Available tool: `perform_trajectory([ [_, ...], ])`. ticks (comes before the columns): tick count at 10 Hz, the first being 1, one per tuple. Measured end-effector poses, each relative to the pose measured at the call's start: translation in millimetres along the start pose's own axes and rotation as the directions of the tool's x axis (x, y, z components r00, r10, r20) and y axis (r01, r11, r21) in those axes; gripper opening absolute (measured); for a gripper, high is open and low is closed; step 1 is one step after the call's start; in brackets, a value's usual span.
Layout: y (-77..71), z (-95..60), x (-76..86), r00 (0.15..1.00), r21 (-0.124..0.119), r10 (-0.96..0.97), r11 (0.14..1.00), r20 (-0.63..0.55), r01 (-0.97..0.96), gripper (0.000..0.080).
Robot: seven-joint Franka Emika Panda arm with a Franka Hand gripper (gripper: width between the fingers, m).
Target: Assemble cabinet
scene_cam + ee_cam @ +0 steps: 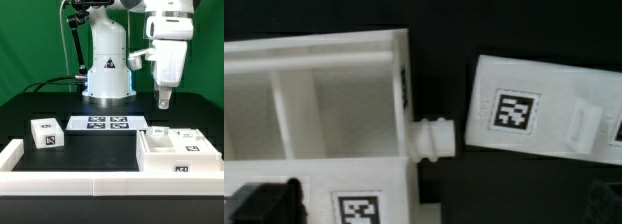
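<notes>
My gripper grips the panel by the raised line between its tags next, to fit the flat white panel to the cabinet.
The cabinet (162, 152) is a large white open box with inner compartments, lying at the exterior view's right near the front. In the wrist view the cabinet (313, 100) shows a tag on its wall and a short round stub (434, 138) on its side. A flat white tagged panel (523, 108) lies beside it; in the exterior view this panel (192, 137) is just behind the body. My gripper (165, 98) hangs well above the cabinet. In the wrist view the gripper (429, 205) is open and empty, with one dark finger (260, 202) over the cabinet's edge.
The marker board (108, 123) lies in front of the robot base (107, 70). A small white tagged box (45, 133) sits at the exterior view's left. A low white border rail (100, 182) runs along the front and left edges of the black table.
</notes>
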State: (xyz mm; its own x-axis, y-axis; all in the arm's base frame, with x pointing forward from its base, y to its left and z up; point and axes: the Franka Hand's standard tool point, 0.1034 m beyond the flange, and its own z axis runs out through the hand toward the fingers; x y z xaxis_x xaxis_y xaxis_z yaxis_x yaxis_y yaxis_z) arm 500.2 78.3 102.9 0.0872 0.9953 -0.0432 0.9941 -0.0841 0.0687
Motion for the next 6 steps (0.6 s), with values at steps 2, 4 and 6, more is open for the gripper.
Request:
perform_trajectory([
  [2, -0.5, 0.6, -0.1, 1.0, 0.001, 0.0, 1.0, 0.0, 0.0, 0.0797],
  [4, -8.4, 4.4, 0.5, 1.0, -0.001, 0.026, 1.0, -0.008, -0.026, 0.0797],
  [6, -41.9, 17.2, 3.4, 0.997, 0.013, 0.073, 0.997, -0.02, -0.073, 0.0797],
])
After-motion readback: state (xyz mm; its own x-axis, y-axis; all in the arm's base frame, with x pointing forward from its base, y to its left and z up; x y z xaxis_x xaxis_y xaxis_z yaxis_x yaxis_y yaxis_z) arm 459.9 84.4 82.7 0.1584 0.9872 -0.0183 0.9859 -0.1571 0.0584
